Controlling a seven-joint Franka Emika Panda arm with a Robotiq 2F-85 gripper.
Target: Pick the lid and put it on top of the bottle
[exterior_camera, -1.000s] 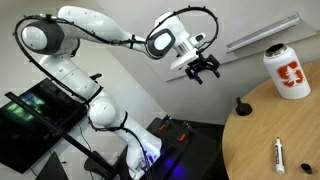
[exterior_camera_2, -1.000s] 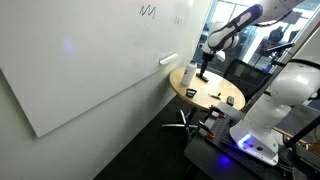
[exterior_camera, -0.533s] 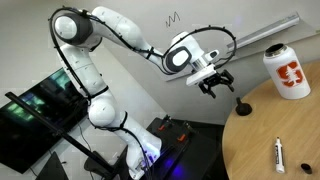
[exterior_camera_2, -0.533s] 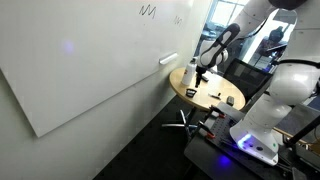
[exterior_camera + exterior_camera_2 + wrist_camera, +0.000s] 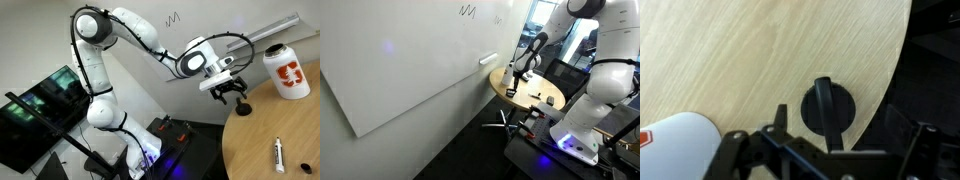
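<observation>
The gripper needs to hold the lid by its loop handle, with one finger on each side, so the lid's round base stays free to sit on top of the bottle [image 5: 290, 70].
The lid [image 5: 827, 107] is a small black round cap with a loop handle. It stands on the round wooden table [image 5: 760, 50] close to its edge. In an exterior view the lid [image 5: 242, 108] sits just below my gripper [image 5: 232, 92]. In the wrist view my gripper [image 5: 840, 125] is open and empty, its fingers on either side above the lid, not touching it. The white bottle [image 5: 290, 70] with the orange-red logo stands upright further in on the table. Its shoulder shows in the wrist view [image 5: 675, 148].
A slim white marker pen [image 5: 279, 153] lies on the table nearer the front. The table edge [image 5: 228, 135] runs just beside the lid. A whiteboard [image 5: 410, 60] stands behind the table, and a monitor [image 5: 40, 105] by the robot base.
The arm has swung right and down, bringing the open gripper from well off the table to just above the lid.
</observation>
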